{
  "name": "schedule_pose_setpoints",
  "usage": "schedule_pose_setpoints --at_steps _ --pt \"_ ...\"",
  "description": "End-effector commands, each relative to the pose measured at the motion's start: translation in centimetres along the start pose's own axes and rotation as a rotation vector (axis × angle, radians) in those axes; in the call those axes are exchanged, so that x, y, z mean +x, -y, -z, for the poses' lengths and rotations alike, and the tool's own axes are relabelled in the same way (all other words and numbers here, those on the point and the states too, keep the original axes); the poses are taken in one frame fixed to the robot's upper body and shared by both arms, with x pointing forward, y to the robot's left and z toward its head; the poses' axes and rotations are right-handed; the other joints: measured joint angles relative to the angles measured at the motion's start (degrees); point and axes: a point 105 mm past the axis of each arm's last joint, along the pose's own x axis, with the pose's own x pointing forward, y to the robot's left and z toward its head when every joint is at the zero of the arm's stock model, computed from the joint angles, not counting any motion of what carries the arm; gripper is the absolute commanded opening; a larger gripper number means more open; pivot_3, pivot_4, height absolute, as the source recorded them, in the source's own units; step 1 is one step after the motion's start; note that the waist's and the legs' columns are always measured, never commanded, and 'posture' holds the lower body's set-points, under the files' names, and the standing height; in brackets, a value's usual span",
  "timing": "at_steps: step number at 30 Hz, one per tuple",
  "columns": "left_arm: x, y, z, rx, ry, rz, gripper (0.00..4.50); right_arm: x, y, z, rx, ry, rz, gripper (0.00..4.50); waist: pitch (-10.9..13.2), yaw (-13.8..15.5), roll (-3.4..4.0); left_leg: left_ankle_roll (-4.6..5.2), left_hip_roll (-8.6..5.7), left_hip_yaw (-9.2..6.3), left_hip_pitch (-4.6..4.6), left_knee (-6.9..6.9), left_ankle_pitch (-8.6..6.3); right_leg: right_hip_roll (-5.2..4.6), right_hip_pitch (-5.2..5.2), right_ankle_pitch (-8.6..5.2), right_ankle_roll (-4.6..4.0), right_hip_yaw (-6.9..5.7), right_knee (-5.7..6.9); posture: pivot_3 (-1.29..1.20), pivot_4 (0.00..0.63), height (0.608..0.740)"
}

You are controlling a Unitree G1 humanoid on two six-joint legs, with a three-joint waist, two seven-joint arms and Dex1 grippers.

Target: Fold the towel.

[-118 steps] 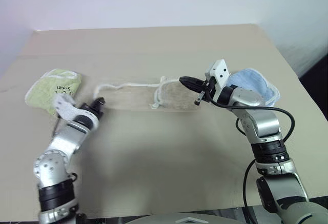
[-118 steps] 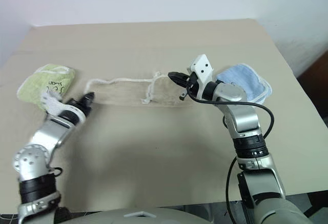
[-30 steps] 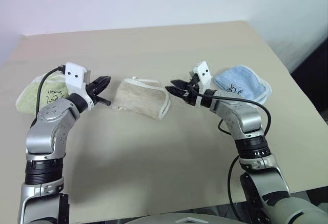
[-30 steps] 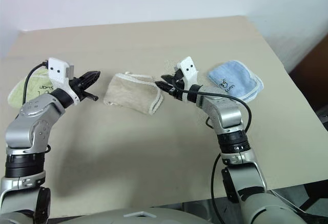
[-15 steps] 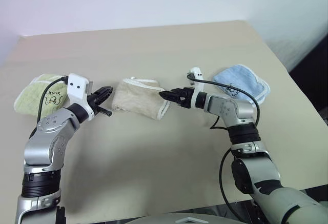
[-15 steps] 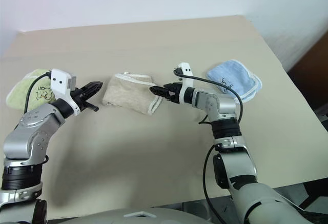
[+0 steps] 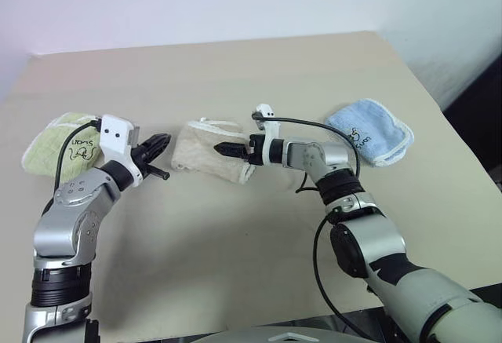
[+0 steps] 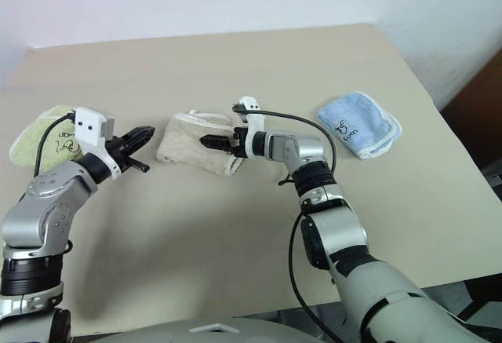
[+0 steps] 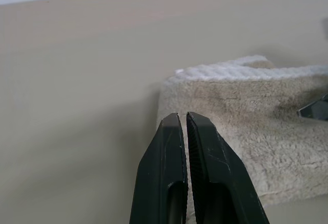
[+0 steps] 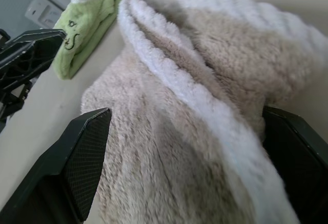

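Observation:
The right gripper grabs the beige towel by its white corded folded edge point(image 10: 225, 131) next, to carry the folded bundle aside.
The beige towel point(image 7: 208, 153) with white corded trim lies folded into a compact bundle at the middle of the table point(image 7: 259, 233). My right gripper point(image 7: 223, 149) reaches in from the right, low over the towel's right half. In the right wrist view its fingers point(image 10: 84, 149) stand wide open, with the towel's point(image 10: 195, 111) folded edge between them. My left gripper point(image 7: 162, 142) is shut and holds nothing, just off the towel's left end. In the left wrist view its tips point(image 9: 182, 119) point at the towel's point(image 9: 246, 121) trimmed corner.
A light green towel point(image 7: 56, 143) with printed letters lies at the table's left, behind my left arm. A light blue towel point(image 7: 369, 133) with a white edge lies to the right. The table's right edge drops off just beyond the blue towel.
The towel, stretched out long earlier, is now a folded bundle. Over the last second my right gripper opened wide and moved left onto the towel. The left gripper stayed shut.

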Motion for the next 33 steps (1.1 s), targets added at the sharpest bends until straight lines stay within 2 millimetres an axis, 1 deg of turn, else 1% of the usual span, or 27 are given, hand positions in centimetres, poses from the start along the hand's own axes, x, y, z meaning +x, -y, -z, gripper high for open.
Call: schedule_pose_setpoints --at_steps 1,3,5,7,8,9,15,16,18,20,23,25,27,28,29,31,32,33 --pt "-0.3 0.4 -1.1 0.028 0.040 0.005 0.22 1.0 -1.6 -1.0 -0.016 0.019 -0.050 4.48 0.0 0.0 0.00 0.00 0.00 0.00 0.00 0.00 0.00 0.00 0.00 0.00 0.00 0.00 0.00 0.00 0.150 0.731" --pt "-0.5 0.3 -1.1 0.030 0.039 -0.003 0.22 1.0 -1.6 -1.3 -0.001 0.037 -0.050 4.11 0.0 -0.2 0.00 0.00 0.00 0.00 0.00 0.00 0.00 0.00 -0.01 0.00 0.00 0.00 0.02 0.00 0.150 0.731" --pt "-0.5 0.2 -1.1 0.031 0.038 -0.007 0.22 0.8 -1.5 -1.5 0.007 0.048 -0.049 3.58 0.0 -0.1 0.01 -0.01 0.00 -0.01 0.00 -0.01 0.00 0.00 -0.03 0.00 0.00 0.00 0.02 0.00 0.150 0.731" --pt "-0.6 0.2 -1.1 0.032 0.038 -0.009 0.22 0.6 -1.4 -1.7 0.015 0.059 -0.052 2.94 0.0 -0.1 0.01 -0.01 0.00 -0.01 0.00 -0.01 0.00 0.00 -0.03 0.00 0.00 0.00 0.01 0.00 0.150 0.731" --pt "-0.6 0.2 -1.1 0.033 0.037 -0.010 0.22 0.5 -1.5 -1.9 0.017 0.065 -0.054 2.51 0.0 -0.1 0.01 -0.01 0.00 -0.01 0.00 -0.01 0.00 0.00 -0.02 0.00 0.00 0.00 0.01 0.00 0.150 0.731" --pt "-0.6 0.2 -1.1 0.034 0.037 -0.010 0.22 0.3 -1.5 -2.0 0.019 0.073 -0.057 2.22 0.0 -0.1 0.01 -0.01 0.00 -0.01 0.00 -0.01 0.00 0.00 -0.02 0.00 0.00 0.00 0.01 0.00 0.150 0.731" --pt "-0.3 0.5 -1.1 0.033 0.039 0.002 0.22 -0.3 -1.8 -2.5 0.041 0.115 -0.074 0.14 0.0 -0.1 0.01 -0.01 0.00 -0.01 0.00 -0.01 0.00 0.00 -0.03 0.00 0.00 0.00 0.01 0.00 0.150 0.731" --pt "-0.3 0.5 -1.1 0.033 0.040 0.003 0.22 -0.4 -1.8 -2.6 0.046 0.123 -0.073 0.03 0.0 -0.1 0.01 -0.01 0.00 -0.01 0.00 -0.01 0.00 0.00 -0.02 0.00 0.00 0.00 0.01 0.00 0.150 0.731" --pt "-0.2 0.7 -1.1 0.032 0.041 0.008 0.22 -0.8 -1.7 -2.9 0.057 0.146 -0.067 0.03 0.0 -0.1 0.01 -0.01 0.00 -0.01 0.00 -0.01 0.00 0.00 -0.02 0.00 0.00 0.00 0.01 0.00 0.150 0.731" --pt "-0.2 0.8 -1.1 0.032 0.041 0.010 0.22 -1.9 -1.5 -4.1 0.074 0.216 -0.059 0.03 0.0 0.0 0.01 -0.01 0.00 -0.01 -0.01 -0.01 0.00 0.00 -0.02 0.00 0.00 0.00 0.01 0.00 0.150 0.731" --pt "-0.2 0.9 -1.1 0.028 0.043 0.012 0.22 -4.8 -0.8 -6.7 0.097 0.347 -0.012 0.03 0.0 0.3 0.01 -0.01 0.00 -0.01 -0.02 -0.01 0.00 0.00 -0.03 0.00 0.00 0.00 0.02 0.00 0.150 0.731" --pt "-0.2 1.1 -1.1 0.024 0.046 0.018 0.22 -8.0 0.0 -8.6 0.101 0.448 0.042 0.03 0.0 0.4 0.01 -0.01 -0.01 -0.01 -0.03 0.00 0.00 -0.02 -0.02 0.00 0.00 -0.01 0.01 0.00 0.150 0.731" --pt "-0.1 1.4 -1.0 0.017 0.047 0.027 0.22 -12.4 1.2 -10.3 0.095 0.551 0.144 0.03 0.0 0.6 0.01 0.00 -0.03 -0.03 -0.06 -0.01 0.00 -0.04 -0.01 0.00 0.00 -0.02 -0.01 0.00 0.150 0.731" --pt "0.0 1.5 -1.0 0.013 0.048 0.031 0.22 -14.2 1.7 -10.8 0.095 0.588 0.193 0.03 0.0 0.7 0.01 0.00 -0.04 -0.03 -0.08 -0.01 0.00 -0.05 0.00 0.00 0.00 -0.03 -0.01 0.00 0.150 0.731" --pt "0.1 1.6 -1.0 0.008 0.049 0.036 0.22 -15.9 2.2 -11.1 0.097 0.622 0.244 0.03 0.0 0.7 0.01 0.01 -0.05 -0.03 -0.10 -0.01 -0.01 -0.06 0.00 0.00 0.00 -0.04 -0.02 0.00 0.150 0.731" --pt "0.6 2.0 -0.7 -0.003 0.047 0.056 0.22 -20.1 3.8 -11.3 0.125 0.689 0.376 0.03 0.0 0.6 0.00 0.03 -0.05 -0.02 -0.11 -0.03 -0.02 -0.06 0.00 0.00 0.00 -0.04 -0.07 0.00 0.150 0.731" --pt "0.8 2.3 -0.6 -0.006 0.044 0.067 0.22 -21.9 4.5 -11.1 0.150 0.713 0.440 0.03 0.0 0.6 0.01 0.03 -0.05 -0.01 -0.11 -0.04 -0.02 -0.06 0.00 0.00 0.00 -0.03 -0.07 0.00 0.150 0.731" --pt "1.1 2.5 -0.5 -0.009 0.043 0.079 0.22 -23.5 5.4 -10.5 0.187 0.718 0.507 0.03 0.0 0.6 0.00 0.03 -0.05 0.00 -0.11 -0.05 -0.02 -0.06 0.00 0.00 0.00 -0.03 -0.07 0.00 0.150 0.731"
